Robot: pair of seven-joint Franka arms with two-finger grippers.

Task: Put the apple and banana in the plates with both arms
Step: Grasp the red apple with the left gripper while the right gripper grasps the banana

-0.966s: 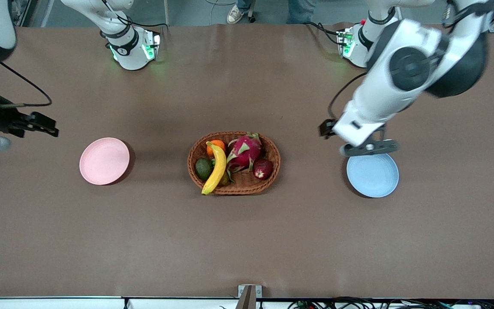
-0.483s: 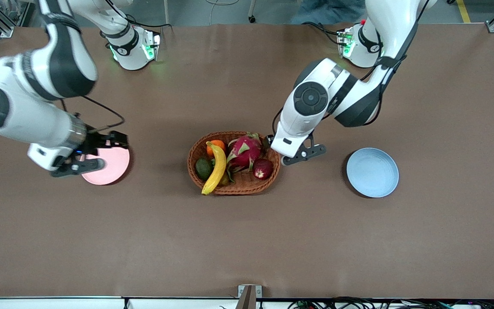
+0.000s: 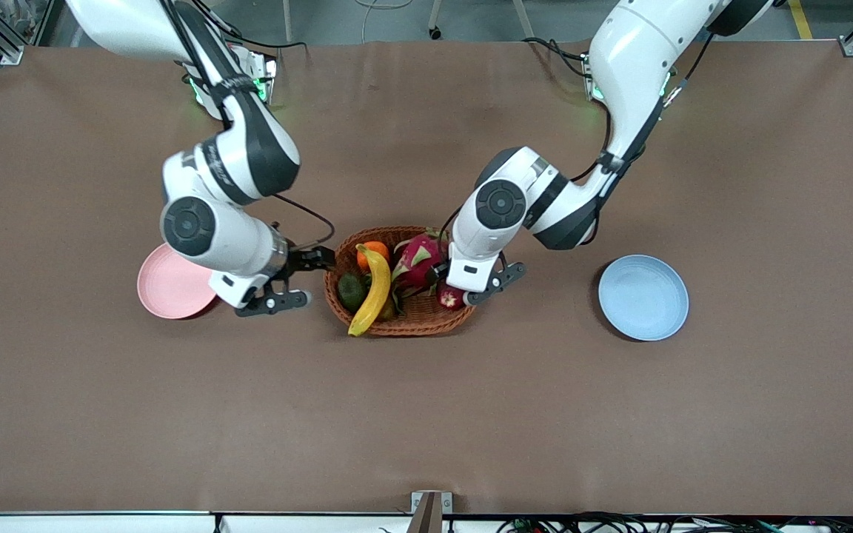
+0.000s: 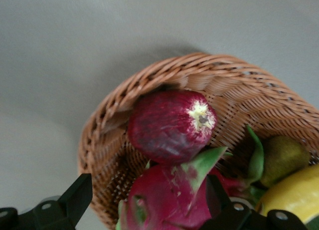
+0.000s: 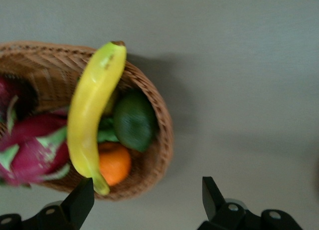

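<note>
The apple (image 3: 454, 297) needs to get onto the blue plate (image 3: 643, 297), so my left gripper will next grab the apple by its round sides.
The dark red apple (image 3: 454, 297) lies in the wicker basket (image 3: 412, 324) at the end toward the left arm, partly under my left gripper (image 3: 467, 285). That gripper hangs open over the apple (image 4: 172, 124) and the dragon fruit (image 4: 169, 200), holding nothing. The yellow banana (image 3: 372, 290) lies across the basket's other end. My right gripper (image 3: 315, 278) stands open over bare table beside that end, between the basket and the pink plate (image 3: 167, 285). In the right wrist view the banana (image 5: 92, 115) lies just off one finger (image 5: 79, 202). The blue plate (image 3: 643, 297) sits toward the left arm's end.
The basket also holds a pink dragon fruit (image 3: 420, 255), an orange (image 3: 375, 250) and a green avocado (image 3: 351, 290). The right arm's forearm (image 3: 208, 229) hangs over the pink plate's edge.
Both arms have swung in toward the basket: the left from over the blue plate to above the apple, the right from the table's end past the pink plate.
</note>
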